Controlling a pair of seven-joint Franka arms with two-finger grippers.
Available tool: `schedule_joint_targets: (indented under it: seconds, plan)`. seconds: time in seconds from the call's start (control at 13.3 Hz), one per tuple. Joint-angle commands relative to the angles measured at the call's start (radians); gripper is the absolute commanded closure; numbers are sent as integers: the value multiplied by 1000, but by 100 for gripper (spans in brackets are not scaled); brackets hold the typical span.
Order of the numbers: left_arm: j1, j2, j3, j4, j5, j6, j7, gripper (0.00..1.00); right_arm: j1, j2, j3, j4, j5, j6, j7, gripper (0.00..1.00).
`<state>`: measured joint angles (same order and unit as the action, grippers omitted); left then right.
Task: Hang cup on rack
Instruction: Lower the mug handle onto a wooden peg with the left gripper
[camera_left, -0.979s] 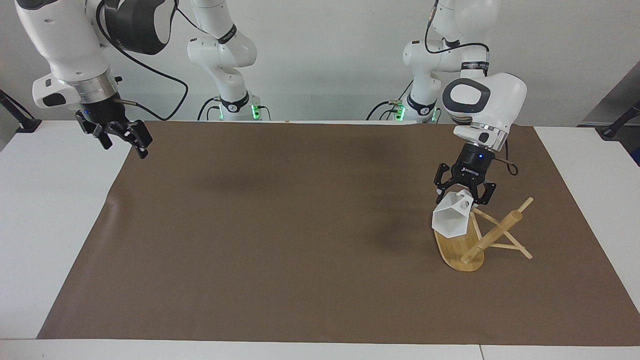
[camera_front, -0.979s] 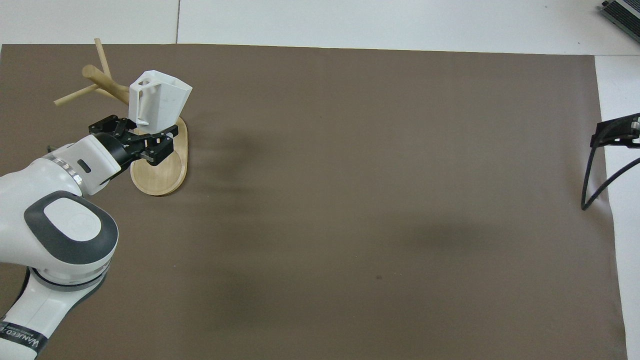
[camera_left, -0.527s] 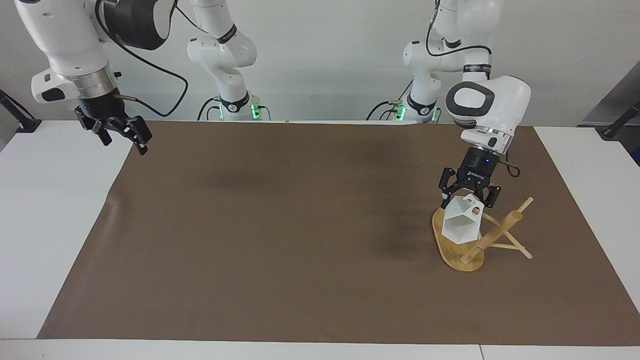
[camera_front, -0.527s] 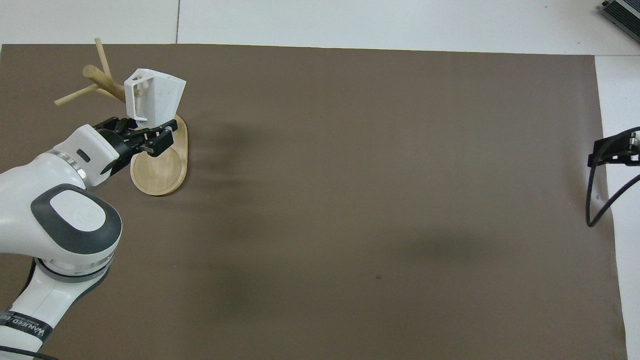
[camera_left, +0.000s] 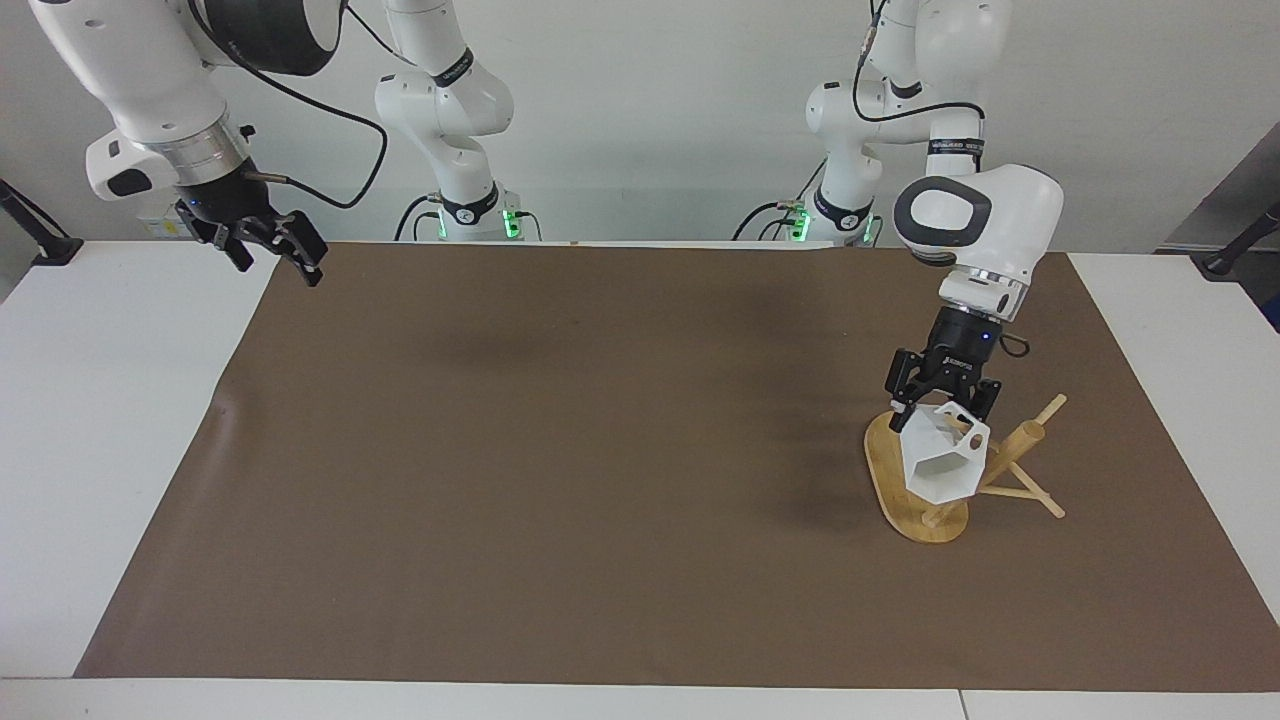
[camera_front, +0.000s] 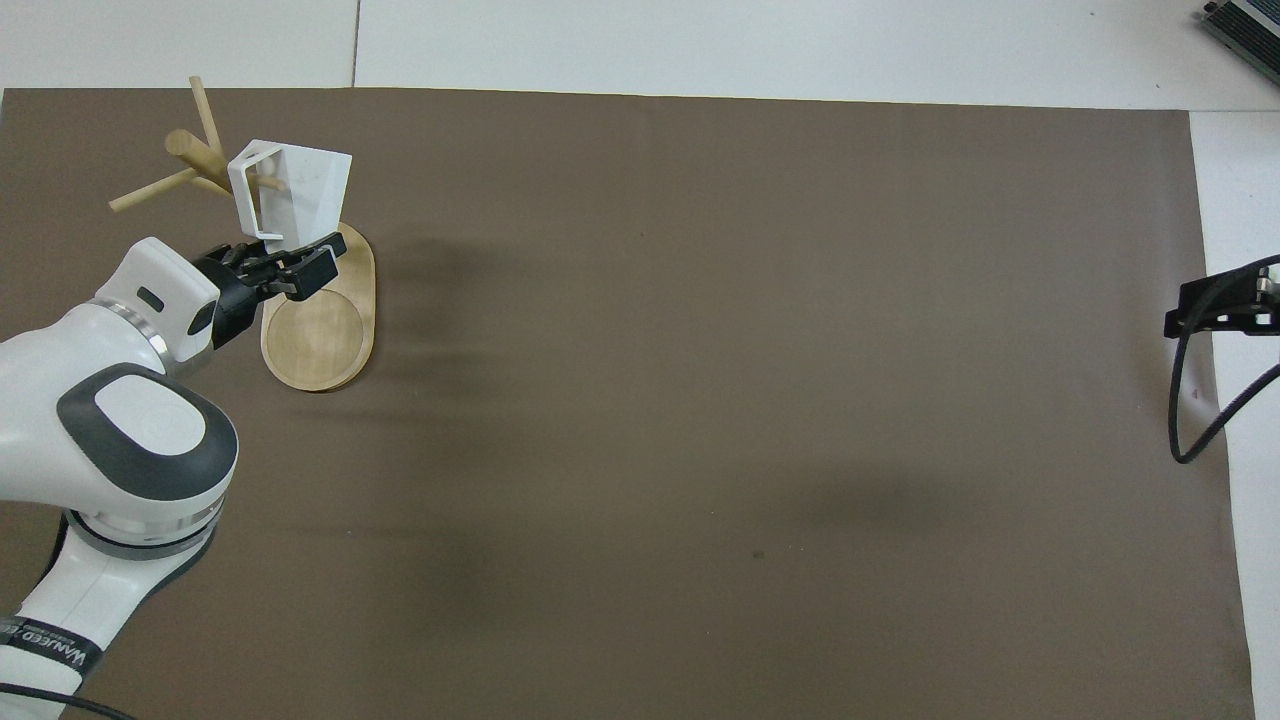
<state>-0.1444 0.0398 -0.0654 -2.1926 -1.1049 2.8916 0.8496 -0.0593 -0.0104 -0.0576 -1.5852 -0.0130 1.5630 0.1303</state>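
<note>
I need to let go of the cup with my left gripper: the cup's handle (camera_front: 244, 198) is around the rack's thin peg (camera_front: 272, 182) in the overhead view, so the cup would hang.
The white faceted cup (camera_left: 945, 465) hangs tilted over the bamboo rack (camera_left: 1005, 455), right against its leaning post. In the overhead view a thin peg shows inside the cup's (camera_front: 295, 190) handle opening. My left gripper (camera_left: 945, 408) is just above the cup and shut on its upper edge by the handle; it also shows in the overhead view (camera_front: 280, 268). The rack's oval base (camera_front: 320, 340) lies on the brown mat toward the left arm's end of the table. My right gripper (camera_left: 265, 245) is open and empty, raised over the mat's edge at the right arm's end.
A brown mat (camera_left: 600, 450) covers most of the white table. Several thin pegs (camera_left: 1040, 500) stick out from the rack's post (camera_front: 190, 150) toward the left arm's end. A black cable (camera_front: 1190, 400) hangs from the right gripper (camera_front: 1215, 305).
My left gripper has lowered the cup and moved it in toward the rack's post, so a peg now shows in the handle. My right gripper has moved up and toward the robots.
</note>
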Motion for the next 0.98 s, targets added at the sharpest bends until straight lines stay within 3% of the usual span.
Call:
schedule_joint_targets:
  seconds: [0.0,0.23,0.3,0.38,0.45,0.9]
  plan:
    - [11,6,-10,7,-6,8,-58,100,-23,-14,22,5,18,-34,-12,0]
    - [26,5,-10,2,-6,3,-61,100,-27,-13,57,26,18,-93,-5,0]
    - [26,5,-10,2,-6,0,-61,92,-27,-11,62,28,16,-106,-6,0]
    - [26,5,-10,2,-6,0,-63,38,-28,-11,61,28,16,-106,-9,0]
    - [26,5,-10,2,-6,1,-63,0,-33,-10,61,28,15,-101,-15,0]
    - [35,-6,-8,-2,-4,-5,-61,0,-30,-10,16,19,1,-48,-58,0]
